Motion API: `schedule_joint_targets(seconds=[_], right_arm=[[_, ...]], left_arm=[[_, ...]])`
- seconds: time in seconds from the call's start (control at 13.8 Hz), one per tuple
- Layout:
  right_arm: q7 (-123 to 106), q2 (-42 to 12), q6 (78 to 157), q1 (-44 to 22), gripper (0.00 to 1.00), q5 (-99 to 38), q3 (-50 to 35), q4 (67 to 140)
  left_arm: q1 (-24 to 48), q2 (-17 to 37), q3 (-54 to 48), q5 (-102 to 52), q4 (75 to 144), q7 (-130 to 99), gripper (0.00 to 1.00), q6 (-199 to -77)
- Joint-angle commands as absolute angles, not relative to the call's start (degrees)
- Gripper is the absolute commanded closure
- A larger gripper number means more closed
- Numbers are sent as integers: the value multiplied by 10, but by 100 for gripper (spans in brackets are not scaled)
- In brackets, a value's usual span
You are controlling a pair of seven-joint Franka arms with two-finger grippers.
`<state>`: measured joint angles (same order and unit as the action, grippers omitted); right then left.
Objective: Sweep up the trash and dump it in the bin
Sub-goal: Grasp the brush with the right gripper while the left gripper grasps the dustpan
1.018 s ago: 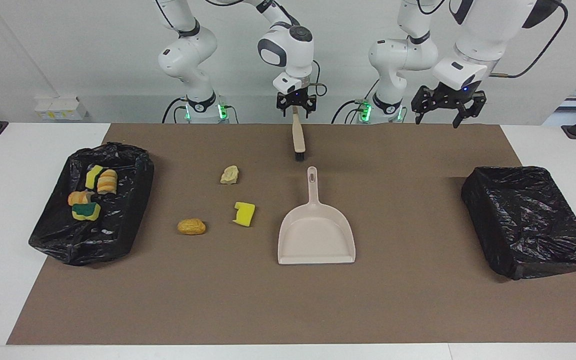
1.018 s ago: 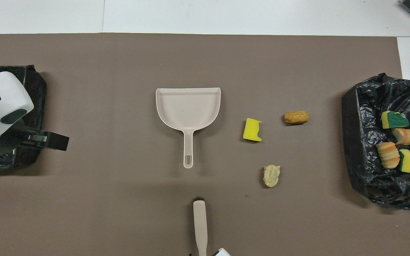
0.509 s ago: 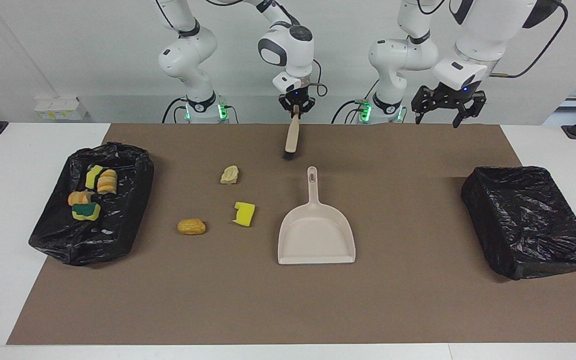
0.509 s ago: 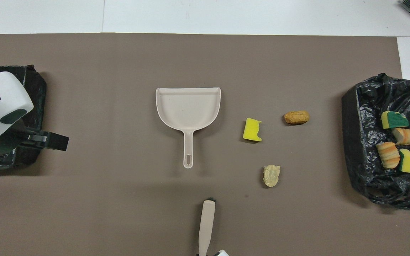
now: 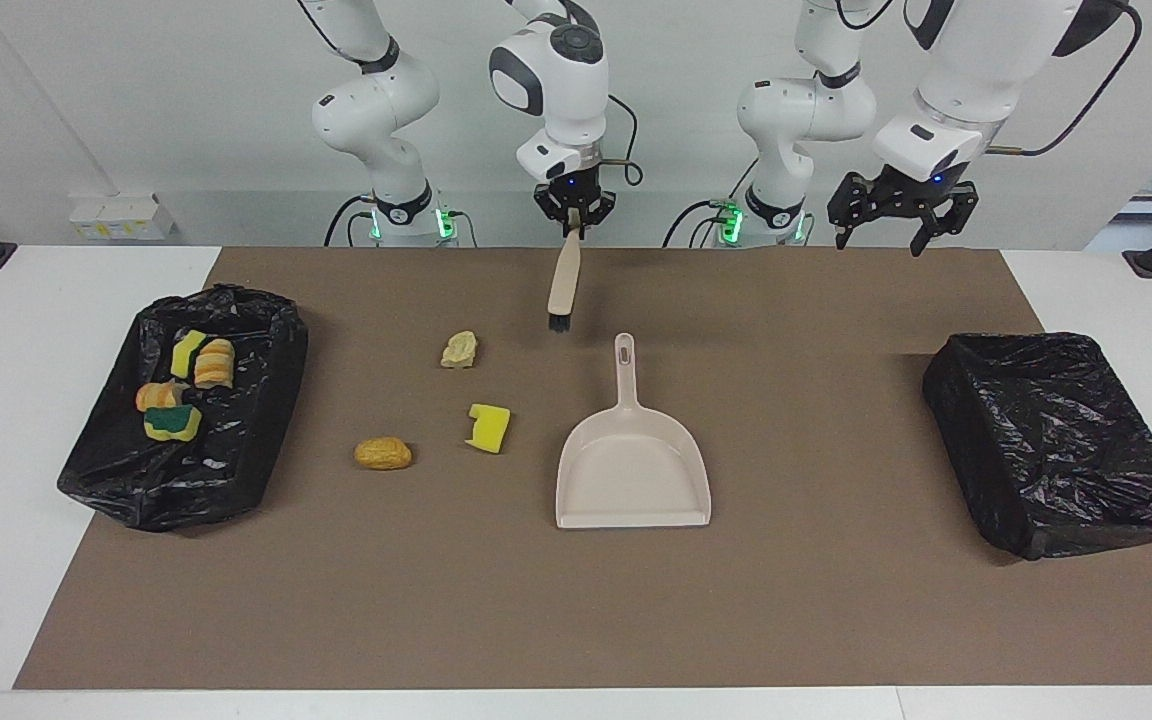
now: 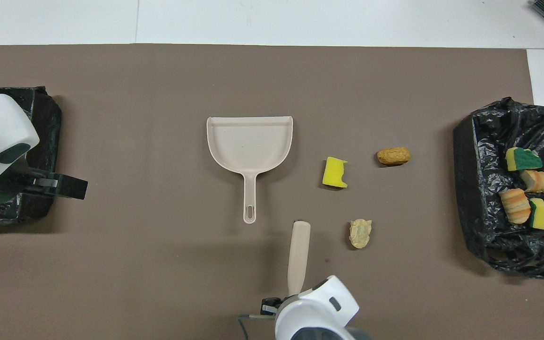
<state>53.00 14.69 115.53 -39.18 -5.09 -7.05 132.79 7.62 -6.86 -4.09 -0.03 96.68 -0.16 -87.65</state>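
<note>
I should next grab the beige dustpan by its handle (image 6: 250, 197) with my left gripper. That keeps the beige dustpan's wide pan (image 6: 250, 142) free to catch the swept trash.
My right gripper (image 5: 571, 226) is shut on the top of the beige brush (image 5: 562, 285) handle. The brush hangs tilted above the mat, bristles down, between the dustpan's handle and a pale lump. Three pieces of trash lie on the mat beside the beige dustpan (image 5: 633, 470), toward the right arm's end: the pale lump (image 5: 460, 349), a yellow sponge chunk (image 5: 489, 427) and a golden-brown lump (image 5: 382, 454). In the overhead view the brush (image 6: 299, 255) points toward the dustpan (image 6: 249, 141). My left gripper (image 5: 901, 225) waits open in the air, over the mat near the empty bin.
A black-lined bin (image 5: 266, 400) at the right arm's end holds several sponge and bread pieces (image 5: 176, 395). A second black-lined bin (image 5: 1056, 440) stands at the left arm's end, partly covered by the left arm in the overhead view.
My right gripper has shut on the brush handle and lifted it off the mat, carrying it toward the right arm's end. The left arm has hardly moved.
</note>
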Motion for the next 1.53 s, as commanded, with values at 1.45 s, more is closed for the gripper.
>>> schedule_joint_targets(seconds=[1.45], right_arm=[[-88,-19,1238,36,100,214,-78,1252]], left_arm=[[315,111,-54,-10,1078,-258,0,-1242]])
